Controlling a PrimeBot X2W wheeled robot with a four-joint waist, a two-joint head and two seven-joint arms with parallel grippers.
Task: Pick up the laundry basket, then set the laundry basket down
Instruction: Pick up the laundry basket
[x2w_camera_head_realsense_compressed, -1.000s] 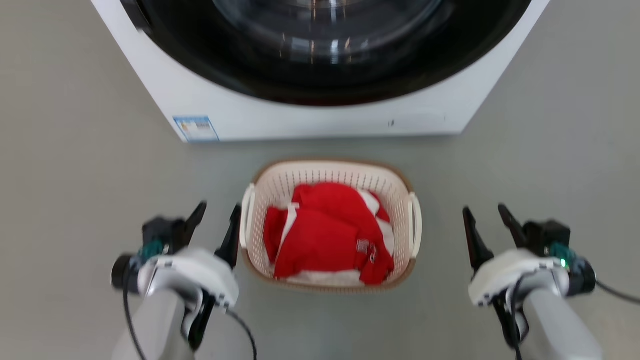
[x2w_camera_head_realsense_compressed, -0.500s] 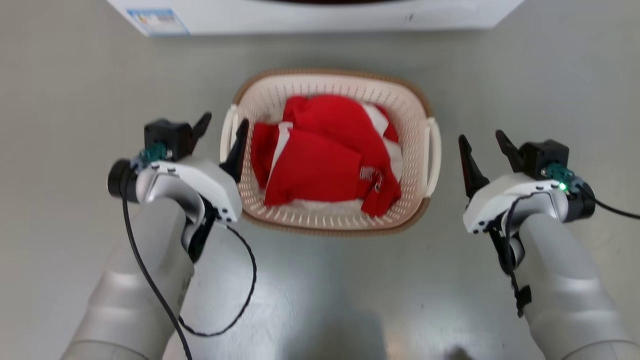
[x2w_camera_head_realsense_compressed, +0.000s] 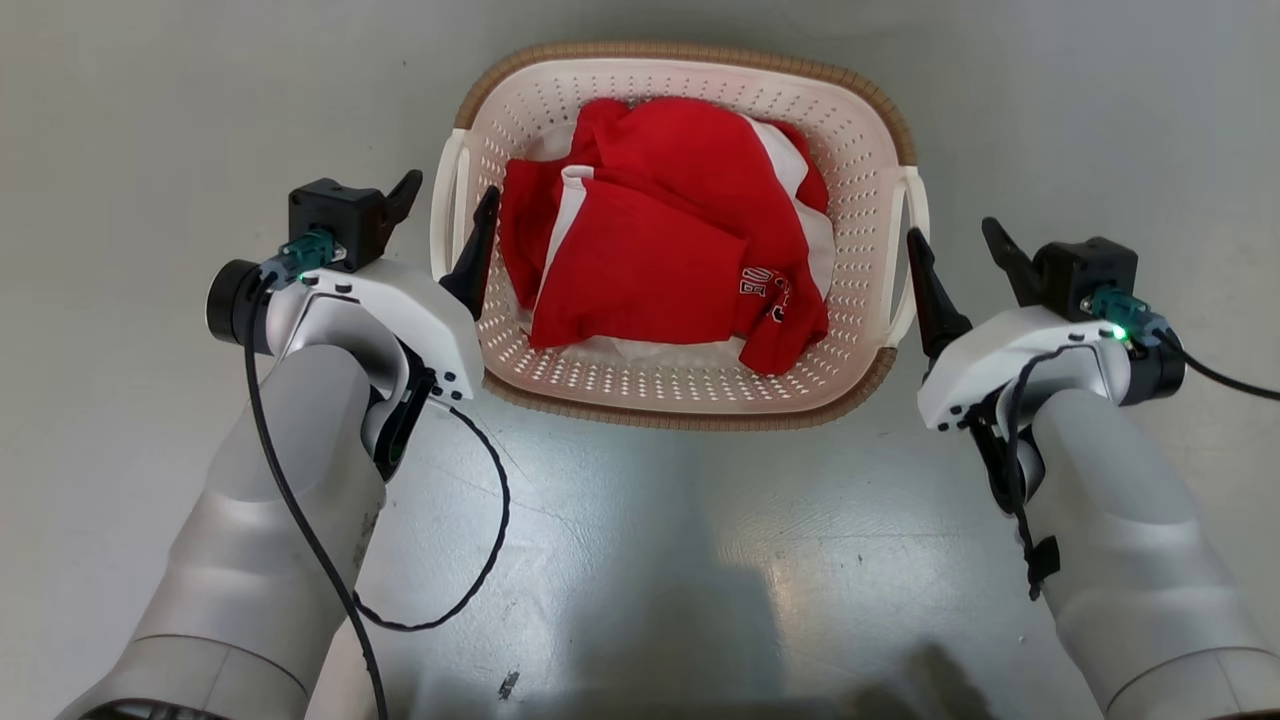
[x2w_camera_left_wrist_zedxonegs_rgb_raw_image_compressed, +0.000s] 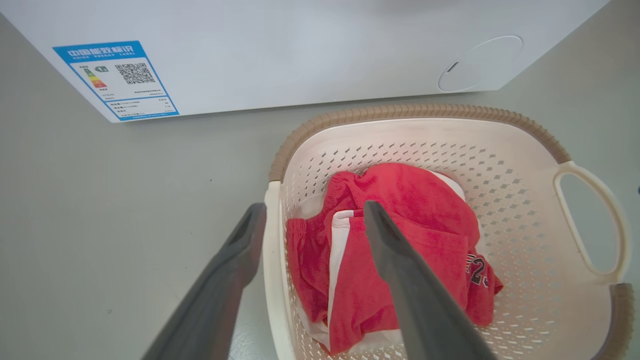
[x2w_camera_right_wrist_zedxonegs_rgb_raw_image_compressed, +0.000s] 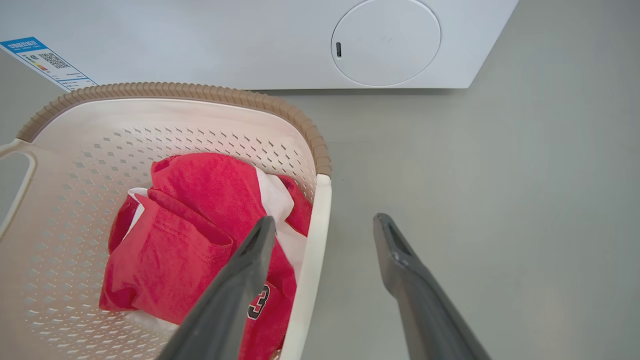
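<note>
The robot's right gripper will pick up the basket next, gripping it by its white side handle (x2w_camera_right_wrist_zedxonegs_rgb_raw_image_compressed: 313, 255).
The cream-white perforated laundry basket (x2w_camera_head_realsense_compressed: 690, 52) with a brown rim sits on the grey floor, holding a red and white garment (x2w_camera_head_realsense_compressed: 650, 270). My left gripper (x2w_camera_head_realsense_compressed: 446, 200) is open and straddles the basket's left white handle (x2w_camera_head_realsense_compressed: 440, 215), one finger outside and one inside the basket. In the left wrist view, that handle (x2w_camera_left_wrist_zedxonegs_rgb_raw_image_compressed: 272, 260) runs between the fingers of the left gripper (x2w_camera_left_wrist_zedxonegs_rgb_raw_image_compressed: 314, 210). My right gripper (x2w_camera_head_realsense_compressed: 951, 235) is open at the right handle (x2w_camera_head_realsense_compressed: 912, 250). The right wrist view shows the handle (x2w_camera_right_wrist_zedxonegs_rgb_raw_image_compressed: 312, 260) between the fingers of the right gripper (x2w_camera_right_wrist_zedxonegs_rgb_raw_image_compressed: 325, 220).
A white washing machine (x2w_camera_left_wrist_zedxonegs_rgb_raw_image_compressed: 300, 50) stands just beyond the basket, with a blue label (x2w_camera_left_wrist_zedxonegs_rgb_raw_image_compressed: 115, 80) at its lower left corner and a round cover (x2w_camera_right_wrist_zedxonegs_rgb_raw_image_compressed: 385, 42) at its lower right. Grey floor (x2w_camera_head_realsense_compressed: 640, 560) surrounds the basket.
The head camera has tilted down, so the washing machine has left its view. Both grippers have come in on the basket's handles, the right one moving mostly down.
</note>
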